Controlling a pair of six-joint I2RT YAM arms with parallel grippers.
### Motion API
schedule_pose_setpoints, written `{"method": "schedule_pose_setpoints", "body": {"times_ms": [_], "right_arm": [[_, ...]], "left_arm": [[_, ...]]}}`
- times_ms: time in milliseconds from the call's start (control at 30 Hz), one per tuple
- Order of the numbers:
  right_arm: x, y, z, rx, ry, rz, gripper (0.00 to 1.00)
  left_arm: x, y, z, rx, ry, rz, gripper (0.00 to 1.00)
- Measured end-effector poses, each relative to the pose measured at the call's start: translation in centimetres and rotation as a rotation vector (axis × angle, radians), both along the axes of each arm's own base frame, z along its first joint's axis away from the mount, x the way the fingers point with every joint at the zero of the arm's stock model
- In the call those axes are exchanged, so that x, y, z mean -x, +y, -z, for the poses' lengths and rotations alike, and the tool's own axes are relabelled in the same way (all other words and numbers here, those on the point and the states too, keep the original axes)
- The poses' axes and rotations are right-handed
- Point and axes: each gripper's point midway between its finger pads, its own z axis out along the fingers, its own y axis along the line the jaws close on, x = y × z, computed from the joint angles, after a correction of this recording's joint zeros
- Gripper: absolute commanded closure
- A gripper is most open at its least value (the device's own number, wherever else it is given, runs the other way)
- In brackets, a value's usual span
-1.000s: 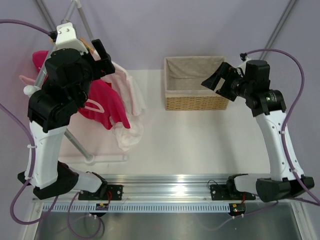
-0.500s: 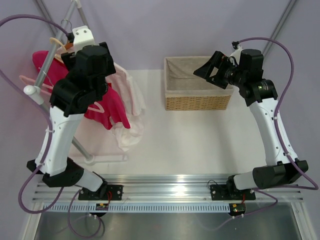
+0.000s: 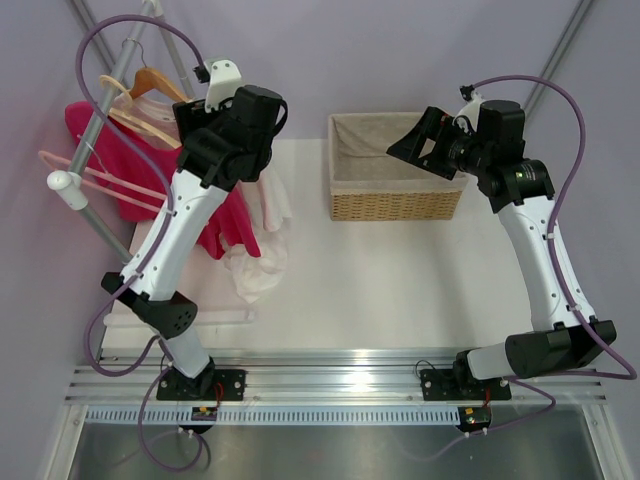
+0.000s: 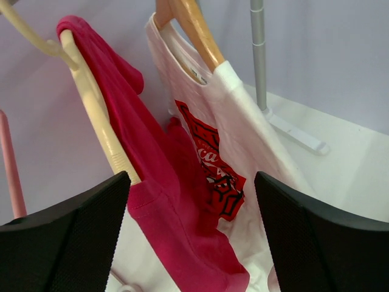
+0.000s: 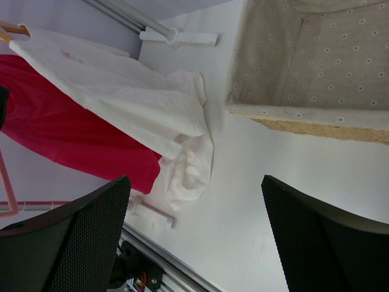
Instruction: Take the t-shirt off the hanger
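Note:
The hanger's hook and far arm will stay free to unhook and hand over, as my left gripper will next grab the cream hanger's near arm [image 3: 172, 141] [image 4: 135, 181] at the t-shirt's shoulder.
The magenta-red t-shirt [image 3: 108, 160] hangs on the cream hanger [image 3: 135, 118] on the rack at the far left. In the left wrist view the t-shirt [image 4: 164, 182] drapes over one arm of the hanger [image 4: 97, 115], whose bare lower part shows. My left gripper [image 3: 205, 150] is open and empty beside the t-shirt, and in its own view [image 4: 191, 176] the jaws stand wide with the cloth beyond them, not touched. My right gripper [image 3: 415, 140] is open and empty above the basket's right part, and its jaws [image 5: 196, 182] are wide.
A white t-shirt with a red logo [image 4: 249, 140] hangs on a brown wooden hanger [image 4: 194, 30] next to the red one, its hem on the table [image 3: 255, 275]. A pink hanger [image 3: 100, 172] hangs nearer. The grey rack pole [image 3: 100, 120] slants left. A wicker basket [image 3: 390, 205] stands mid-table.
My left arm has swung down and right, off the rack's front, so its gripper now faces the hanging shirts. My right gripper moved a little left over the basket, then held still.

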Motion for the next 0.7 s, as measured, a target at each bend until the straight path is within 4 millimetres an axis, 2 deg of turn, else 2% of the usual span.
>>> {"method": "schedule_pose_setpoints", "body": {"times_ms": [133,167,467,700], "right_arm": [[0.0,0.0,0.1,0.004,-0.001,-0.002,0.02],[0.0,0.0,0.1,0.005,-0.001,-0.003,0.02],[-0.5,0.1,1.8,0.020,0.054,-0.005,0.02],[-0.4,0.1,2.9,0.029,0.100,-0.008,0.02]], "left_arm": [[0.3,0.4,-0.1,0.015,-0.023,-0.029,0.05],[0.3,0.4,0.0,0.015,-0.023,-0.032,0.01],[1.6,2.1,1.9,0.033,0.019,-0.099,0.01],[2.0,3.0,2.2,0.016,0.043,-0.124,0.01]]}}
